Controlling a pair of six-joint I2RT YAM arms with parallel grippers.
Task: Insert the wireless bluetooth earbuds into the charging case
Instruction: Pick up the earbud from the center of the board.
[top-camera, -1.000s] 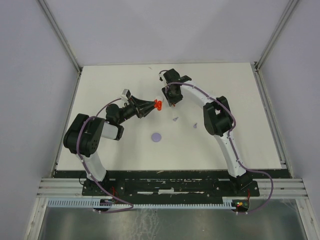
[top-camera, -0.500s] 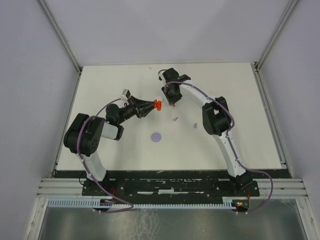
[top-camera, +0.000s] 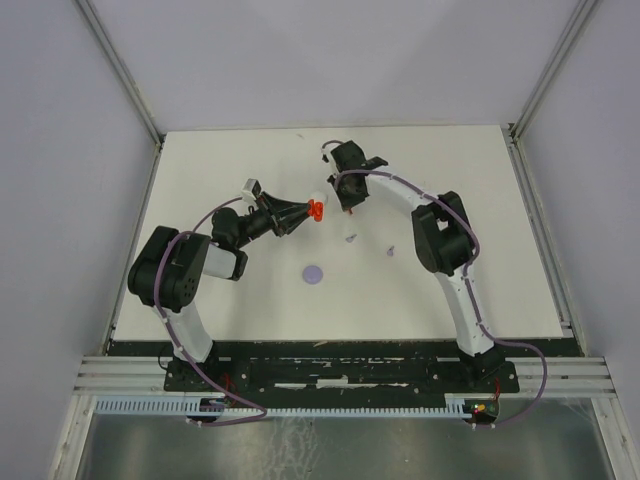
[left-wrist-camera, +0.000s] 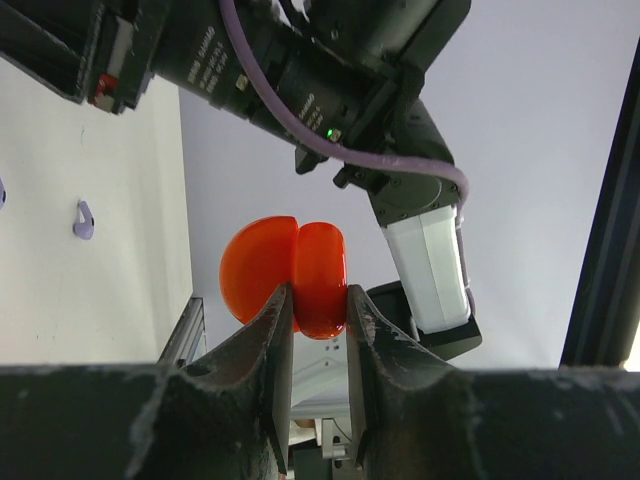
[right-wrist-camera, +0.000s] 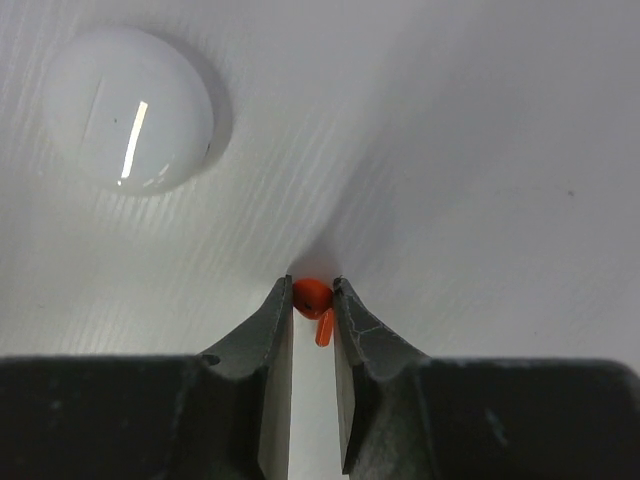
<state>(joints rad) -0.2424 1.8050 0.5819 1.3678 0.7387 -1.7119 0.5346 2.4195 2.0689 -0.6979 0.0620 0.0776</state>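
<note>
The red earbud would come up off the white surface if the robot's right gripper lifted now, because both fingers close on its round head (right-wrist-camera: 312, 298).
My left gripper (top-camera: 308, 212) is shut on an open red charging case (top-camera: 316, 210) and holds it above the table; in the left wrist view the case (left-wrist-camera: 290, 272) sits between my fingers, its two halves spread. My right gripper (top-camera: 350, 198) is just right of the case, pointing down at the table. In the right wrist view it (right-wrist-camera: 313, 297) is shut on a tiny red stemmed earbud (right-wrist-camera: 311, 294) close to the white surface. Two pale purple earbuds (top-camera: 350, 237) (top-camera: 389, 251) lie on the table nearer me.
A pale purple disc (top-camera: 314, 272) lies in front of the left gripper. A white round disc (right-wrist-camera: 130, 110) lies on the table up and left of the right fingertips. One purple earbud (left-wrist-camera: 84, 220) shows in the left wrist view.
The right arm has shifted slightly to the right and its wrist has turned a little. The left arm and red case have stayed still.
</note>
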